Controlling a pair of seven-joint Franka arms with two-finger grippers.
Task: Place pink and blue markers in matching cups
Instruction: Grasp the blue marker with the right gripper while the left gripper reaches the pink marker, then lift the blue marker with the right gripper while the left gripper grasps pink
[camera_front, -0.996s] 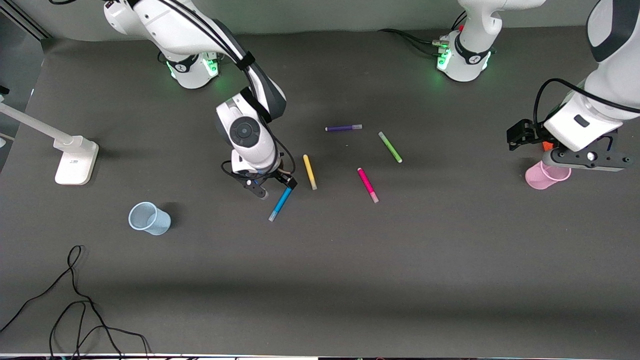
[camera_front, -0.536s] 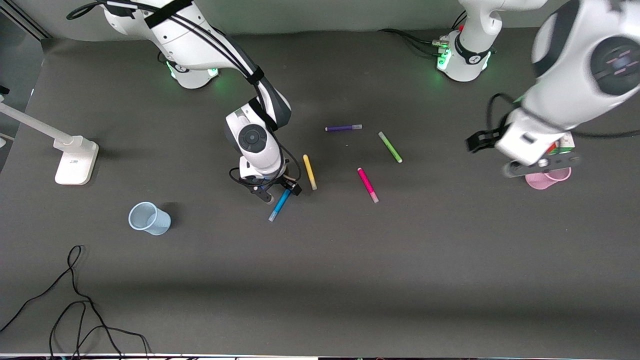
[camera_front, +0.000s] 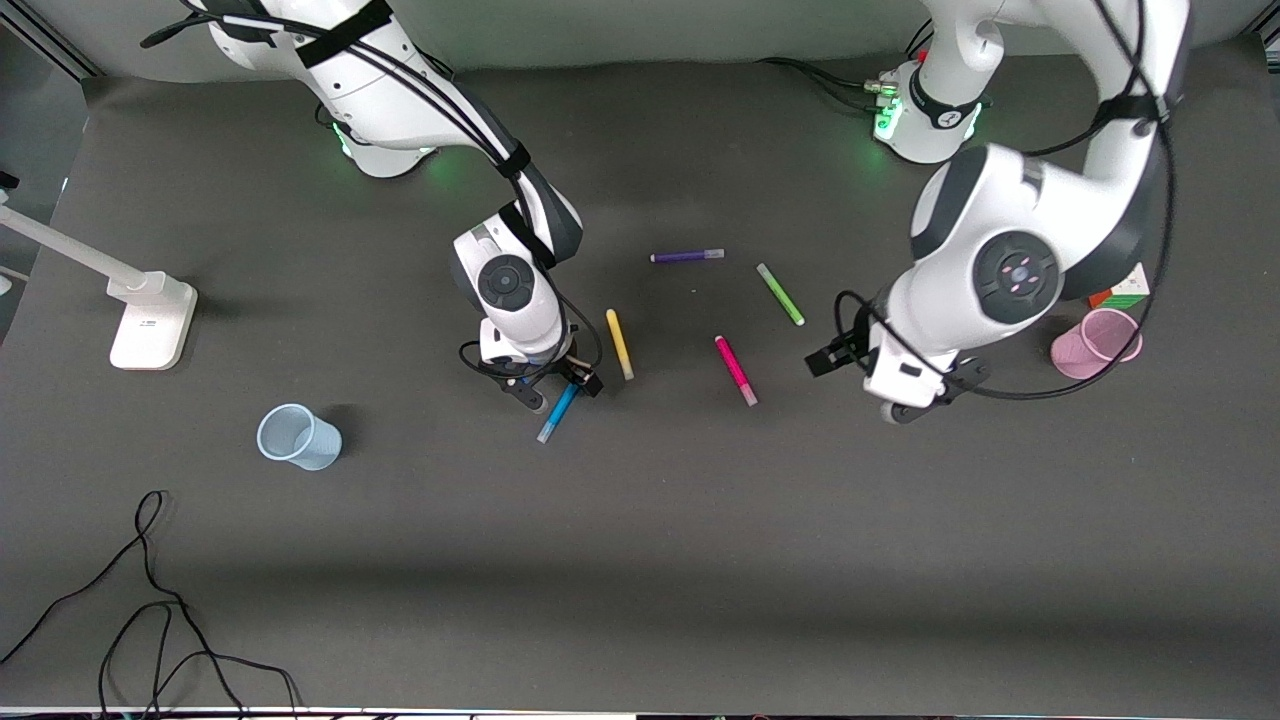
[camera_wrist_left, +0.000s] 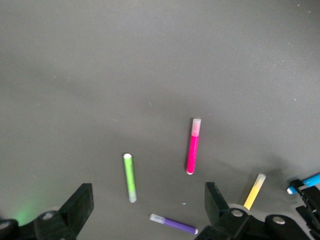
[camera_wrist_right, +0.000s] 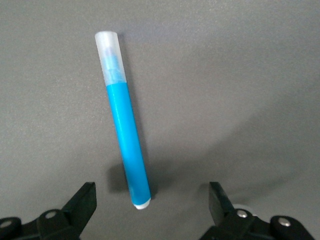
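My right gripper should close on the blue marker now. Its fingers are beside the blue marker's uncapped end (camera_front: 571, 395) (camera_wrist_right: 139, 192), so they would hold the marker.
The blue marker (camera_front: 557, 413) lies on the dark table; in the right wrist view (camera_wrist_right: 125, 135) its pale cap points away from the jaws. My right gripper (camera_front: 560, 388) is open and low over the marker's uncapped end, which lies between the jaws (camera_wrist_right: 152, 205). The pink marker (camera_front: 735, 370) lies mid-table and shows in the left wrist view (camera_wrist_left: 193, 146). My left gripper (camera_front: 925, 395) is open and empty (camera_wrist_left: 147, 210), over the table between the pink marker and the pink cup (camera_front: 1095, 343). The blue cup (camera_front: 298, 437) stands toward the right arm's end.
Yellow (camera_front: 619, 343), purple (camera_front: 687, 256) and green (camera_front: 780, 294) markers lie around the pink one. A multicoloured cube (camera_front: 1127, 288) sits beside the pink cup. A white lamp base (camera_front: 150, 320) and loose black cables (camera_front: 150, 620) are toward the right arm's end.
My left arm has swung from over the pink cup toward the pink marker, uncovering the cup. My right gripper has shifted slightly and settled over the blue marker's end.
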